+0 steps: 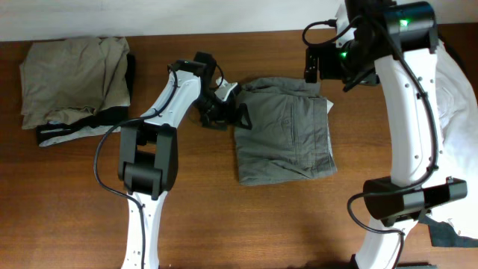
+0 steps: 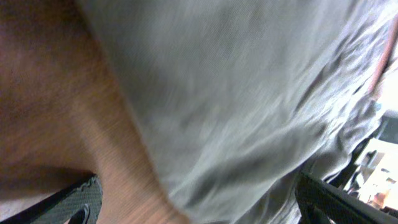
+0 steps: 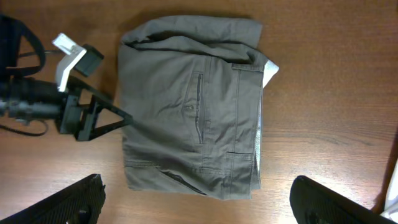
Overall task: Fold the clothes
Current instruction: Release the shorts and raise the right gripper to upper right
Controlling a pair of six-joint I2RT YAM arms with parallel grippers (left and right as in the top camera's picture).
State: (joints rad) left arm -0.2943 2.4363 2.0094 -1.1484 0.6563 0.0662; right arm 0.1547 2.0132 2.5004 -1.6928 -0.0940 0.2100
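I will next grip the folded grey-olive shorts with my left gripper by their edge facing the beige pile, to lay them folded on it.
Grey-olive shorts [image 1: 284,128] lie folded flat on the brown table, with a pocket and a bit of white lining showing at one corner; they show whole in the right wrist view [image 3: 193,106]. My left gripper [image 1: 222,110] is open at the shorts' upper left edge, its fingers wide apart with the fabric [image 2: 249,93] between them in the blurred left wrist view. My right gripper [image 1: 312,66] is open and empty, held high above the shorts' upper right corner.
A pile of folded beige clothes [image 1: 71,75] with a black-and-white trimmed piece under it lies at the far left. White fabric [image 1: 455,97] lies at the right edge behind the right arm. The left gripper also shows in the right wrist view [image 3: 93,118].
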